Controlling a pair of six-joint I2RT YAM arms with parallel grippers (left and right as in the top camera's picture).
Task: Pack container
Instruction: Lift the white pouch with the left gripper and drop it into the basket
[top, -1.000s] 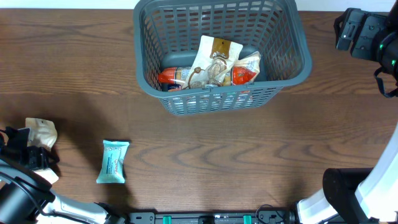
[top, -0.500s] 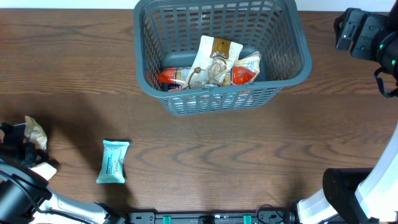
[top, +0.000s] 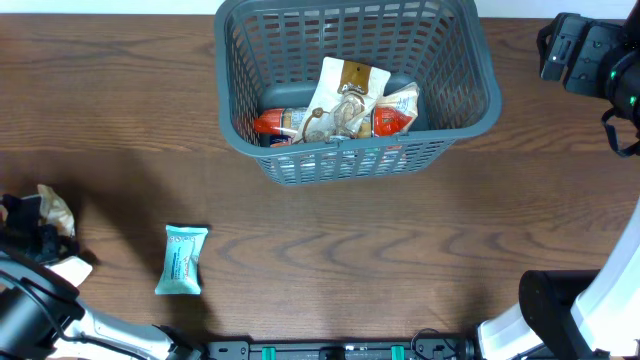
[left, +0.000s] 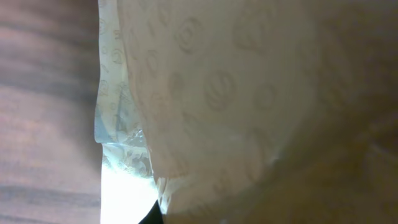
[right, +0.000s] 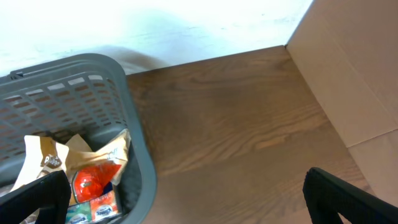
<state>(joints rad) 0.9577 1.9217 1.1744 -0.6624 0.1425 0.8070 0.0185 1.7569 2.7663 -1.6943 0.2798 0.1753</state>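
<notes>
My left gripper would lift the crumpled beige snack packet (top: 55, 208) (left: 217, 106) with it if I raised it now. The gripper's fingers are closed on the packet.
The container (top: 340, 160), a dark grey lattice basket, stands at the table's back centre. Inside it lie a beige packet (top: 345, 95) and red snack packets (top: 395, 115). At the far left edge my left gripper (top: 42, 222) is shut on a crumpled beige snack packet (top: 55, 208), which fills the left wrist view (left: 236, 93). A teal packet (top: 183, 259) lies on the wood to its right. My right gripper (top: 575, 50) hangs open and holds nothing at the back right, beside the container's rim (right: 134, 143).
A cardboard wall (right: 354, 74) rises along the table's right side. Bare wood (top: 400, 260) stretches between the teal packet and the right arm's base (top: 560, 310).
My left gripper has shut on the beige packet, squeezing it narrower and shifting it slightly left. The right arm, the basket and the teal packet have not moved.
</notes>
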